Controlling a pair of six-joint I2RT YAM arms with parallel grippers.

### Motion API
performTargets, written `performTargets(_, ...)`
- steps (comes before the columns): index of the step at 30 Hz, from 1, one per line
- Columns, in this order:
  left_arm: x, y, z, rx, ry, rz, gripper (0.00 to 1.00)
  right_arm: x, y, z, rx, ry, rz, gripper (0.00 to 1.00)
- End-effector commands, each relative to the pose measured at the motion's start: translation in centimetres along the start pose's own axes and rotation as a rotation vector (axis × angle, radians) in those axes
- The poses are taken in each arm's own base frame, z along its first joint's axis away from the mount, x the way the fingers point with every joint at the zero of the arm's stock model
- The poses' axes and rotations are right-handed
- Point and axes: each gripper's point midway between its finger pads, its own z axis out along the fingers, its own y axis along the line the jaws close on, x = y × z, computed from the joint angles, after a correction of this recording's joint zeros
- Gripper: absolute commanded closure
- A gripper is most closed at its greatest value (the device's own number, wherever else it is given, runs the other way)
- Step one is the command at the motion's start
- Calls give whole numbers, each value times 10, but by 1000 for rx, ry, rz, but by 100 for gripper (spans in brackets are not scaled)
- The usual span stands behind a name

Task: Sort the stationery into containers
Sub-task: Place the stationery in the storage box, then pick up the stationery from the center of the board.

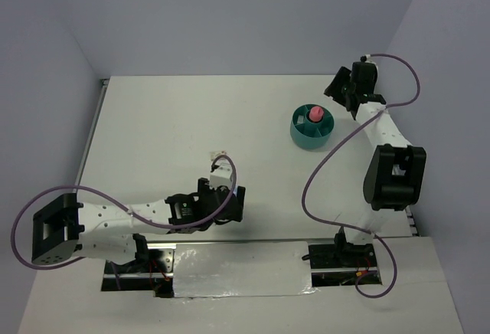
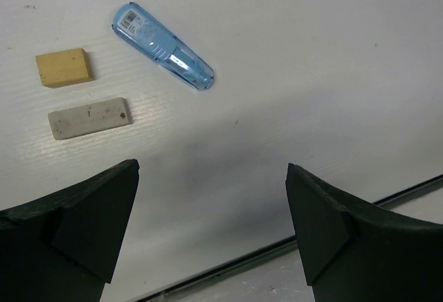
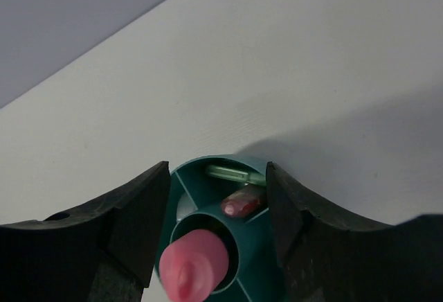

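My left gripper should next grab the clear blue capsule across its middle (image 2: pixel 163 48), so the barcode end stays free to hand to my right gripper.
A clear blue capsule (image 2: pixel 163 46), a beige eraser block (image 2: pixel 64 67) and a grey-white eraser block (image 2: pixel 90 117) lie on the white table ahead of my left gripper (image 2: pixel 211 177), which is open and empty, apart from them. In the top view the left gripper (image 1: pixel 232 196) sits near a white eraser (image 1: pixel 222 169). The round teal tub (image 1: pixel 310 139) stands at the right. My right gripper (image 3: pixel 217 177) is open and empty above the tub's wall (image 3: pixel 259 253). A pink-capped case (image 3: pixel 194 264) stands in the centre cup. A green capsule (image 3: pixel 235 174) and a pink capsule (image 3: pixel 242 201) lie in a ring compartment.
The table's near edge shows as a dark strip (image 2: pixel 277 246) just below the left fingers. A silver taped strip (image 1: pixel 237 269) lies between the arm bases. Walls close in at the back and right. The right gripper (image 1: pixel 342 95) is beyond the tub's far right side.
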Motion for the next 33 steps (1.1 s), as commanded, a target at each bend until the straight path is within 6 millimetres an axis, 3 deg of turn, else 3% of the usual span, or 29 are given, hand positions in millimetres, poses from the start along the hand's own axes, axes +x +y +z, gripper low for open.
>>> performTargets(1,-25,-12,-2,-42,-49,-84,1,-54,21,-53,-26,-152,20,35)
performTargets(2,-32,-19,2,-65,-49,-95,1,-57,22,-61,-23,-164,34,35)
performTargets(5,-40,-15,11,-221,-59,-154,1,-61,25,-95,-43,-206,54,32)
performTargets(6,-43,-14,12,-259,-61,-164,1,-50,21,-99,-37,-192,54,32)
performTargets(8,-49,-15,19,-359,-62,-181,1,-53,29,-128,-80,-228,51,30)
performTargets(9,-51,-12,21,-405,-63,-201,3,-40,25,-132,-80,-204,45,30)
performTargets(10,-55,-18,30,-450,-76,-272,5,-40,30,-149,-114,-223,37,30)
performTargets(12,-53,-3,34,-552,-48,-272,7,-17,37,-159,-165,-179,2,29)
performTargets(13,-47,-2,43,-591,-39,-285,8,-16,42,-173,-197,-196,-11,28)
performTargets(16,-50,-2,60,-618,-20,-341,9,1,44,-188,-243,-182,-41,26)
performTargets(17,-48,-4,66,-611,-6,-360,9,11,55,-193,-289,-158,-63,26)
performTargets(21,-43,11,85,-635,28,-388,10,25,57,-208,-341,-134,-81,25)
performTargets(24,-35,19,94,-648,47,-379,11,39,72,-218,-454,-111,-84,25)
performTargets(33,4,35,115,-660,145,-370,20,59,92,-223,-507,-69,-119,25)
